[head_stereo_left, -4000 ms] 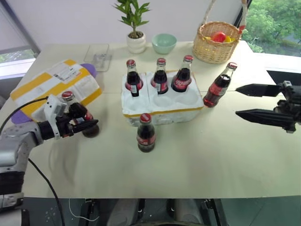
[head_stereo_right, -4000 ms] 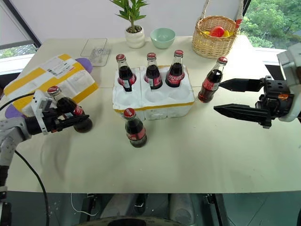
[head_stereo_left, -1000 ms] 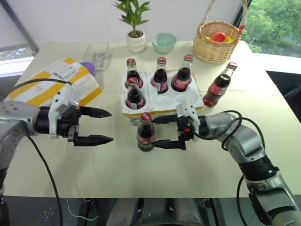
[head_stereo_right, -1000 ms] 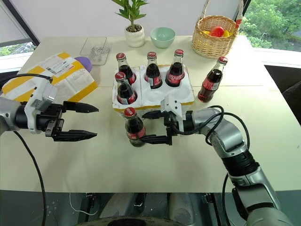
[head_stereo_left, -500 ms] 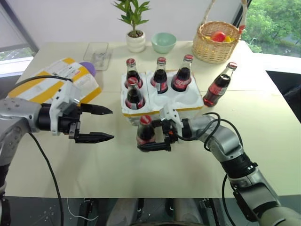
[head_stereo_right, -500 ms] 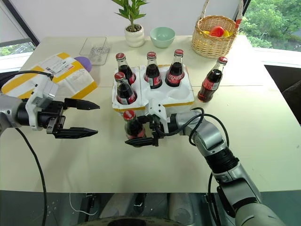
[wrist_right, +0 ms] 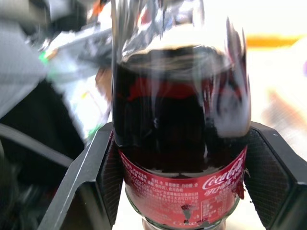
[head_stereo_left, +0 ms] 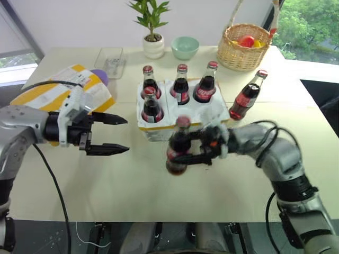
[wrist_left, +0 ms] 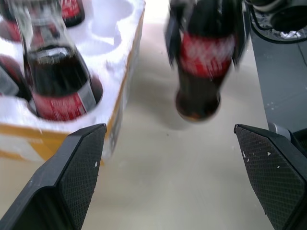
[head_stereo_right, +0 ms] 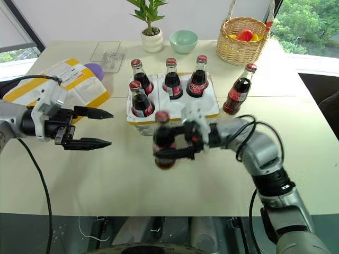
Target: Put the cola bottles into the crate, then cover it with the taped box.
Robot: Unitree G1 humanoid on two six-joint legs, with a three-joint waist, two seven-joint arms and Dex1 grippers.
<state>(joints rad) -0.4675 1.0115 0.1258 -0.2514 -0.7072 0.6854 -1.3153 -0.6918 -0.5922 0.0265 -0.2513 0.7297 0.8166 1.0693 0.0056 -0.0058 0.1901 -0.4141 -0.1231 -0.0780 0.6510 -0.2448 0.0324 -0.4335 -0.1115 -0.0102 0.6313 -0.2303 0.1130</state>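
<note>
The base of the cola bottle [head_stereo_left: 176, 169] is short of the crate's wells, so my right gripper should move the bottle toward them before letting go.
The white foam crate [head_stereo_left: 220, 112] with a yellow tape band sits mid-table and holds several cola bottles; one of them [head_stereo_left: 152, 107] stands in the front left well. In front of the crate my right gripper [head_stereo_left: 185, 146] is shut on a cola bottle [head_stereo_left: 178, 147], which hangs upright above the table; the right wrist view shows this bottle [wrist_right: 180, 143] between the pads. Another cola bottle [head_stereo_left: 246, 98] stands on the table to the right of the crate. My left gripper [head_stereo_left: 127, 135] hovers open and empty to the left of the crate. The taped box [head_stereo_left: 53, 95] lies at the far left.
A wicker basket [head_stereo_left: 242, 53] of fruit, a green bowl [head_stereo_left: 185, 48], a potted plant [head_stereo_left: 153, 46] and a clear plastic tray [head_stereo_left: 109, 62] line the back of the table. A purple object [head_stereo_left: 101, 78] peeks out behind the taped box.
My right gripper closed on the bottle standing in front of the crate and lifted it off the table. The left gripper opened and moved up and sideways.
</note>
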